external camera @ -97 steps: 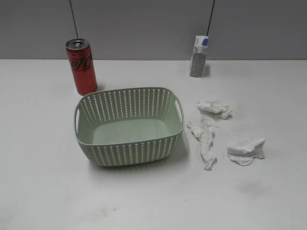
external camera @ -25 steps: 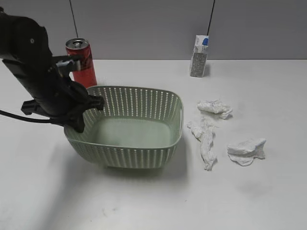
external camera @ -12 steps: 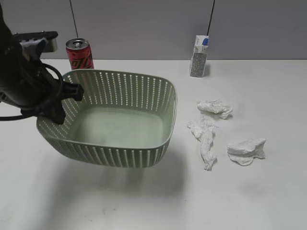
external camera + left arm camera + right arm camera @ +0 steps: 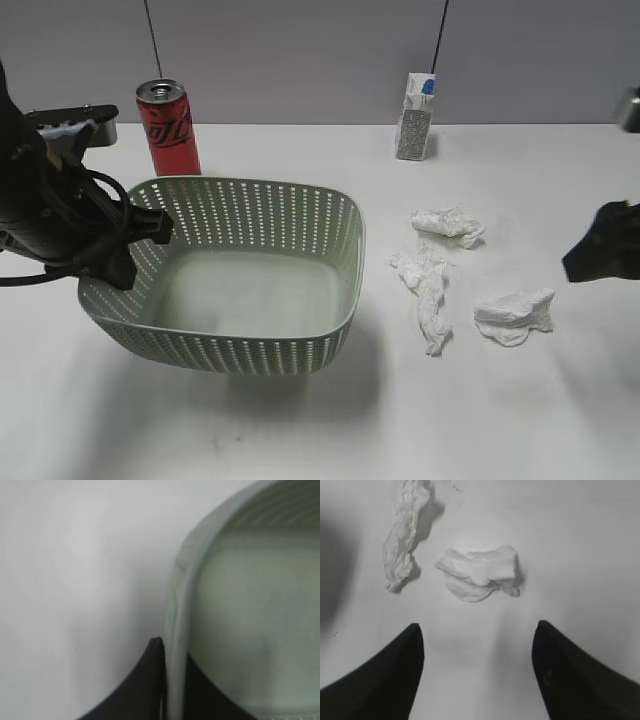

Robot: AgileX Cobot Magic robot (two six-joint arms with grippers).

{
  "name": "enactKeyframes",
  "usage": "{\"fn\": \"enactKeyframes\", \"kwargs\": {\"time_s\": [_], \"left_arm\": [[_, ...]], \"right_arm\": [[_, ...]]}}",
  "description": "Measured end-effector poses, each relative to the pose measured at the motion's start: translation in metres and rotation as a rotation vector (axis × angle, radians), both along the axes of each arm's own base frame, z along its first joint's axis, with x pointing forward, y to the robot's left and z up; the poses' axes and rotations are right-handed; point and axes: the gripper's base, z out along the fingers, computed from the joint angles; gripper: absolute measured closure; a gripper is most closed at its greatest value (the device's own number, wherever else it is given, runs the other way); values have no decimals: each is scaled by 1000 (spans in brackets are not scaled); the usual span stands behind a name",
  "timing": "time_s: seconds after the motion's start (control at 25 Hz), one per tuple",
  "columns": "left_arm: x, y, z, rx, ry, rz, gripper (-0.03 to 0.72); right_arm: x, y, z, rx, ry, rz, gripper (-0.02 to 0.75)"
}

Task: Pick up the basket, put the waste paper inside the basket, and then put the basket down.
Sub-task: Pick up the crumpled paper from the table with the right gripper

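The right gripper grabs the front wad by its crumpled folded body next, to put the waste paper inside the basket.
The sage-green basket hangs tilted above the table, its left rim clamped in my left gripper. In the left wrist view the black fingers pinch the basket rim from both sides. Three white waste paper wads lie on the table to the right: one at the back, a long twisted one, and one at the front right. My right gripper enters from the right edge, open and empty. Its wrist view shows the front wad and the twisted wad ahead of its fingers.
A red soda can stands behind the basket's left corner. A white-grey carton with a blue cap stands at the back near the wall. The table is white.
My left arm came in, gripped the basket's left rim and lifted it up and to the left; since half a second ago it sank slightly. My right gripper has entered from the right.
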Motion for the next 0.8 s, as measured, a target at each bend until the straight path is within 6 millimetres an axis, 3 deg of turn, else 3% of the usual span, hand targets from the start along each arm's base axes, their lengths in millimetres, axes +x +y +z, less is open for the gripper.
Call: {"fn": "enactKeyframes", "kwargs": {"time_s": [0.24, 0.36, 0.68, 0.8], "left_arm": [[0, 0, 0, -3, -4, 1, 689], [0, 0, 0, -2, -2, 1, 689], [0, 0, 0, 0, 3, 0, 689], [0, 0, 0, 0, 3, 0, 689]], "right_arm": [[47, 35, -61, -80, 74, 111, 241], [61, 41, -84, -122, 101, 128, 242], [68, 37, -118, -187, 178, 98, 248], [67, 37, -122, -193, 206, 102, 315]]}}
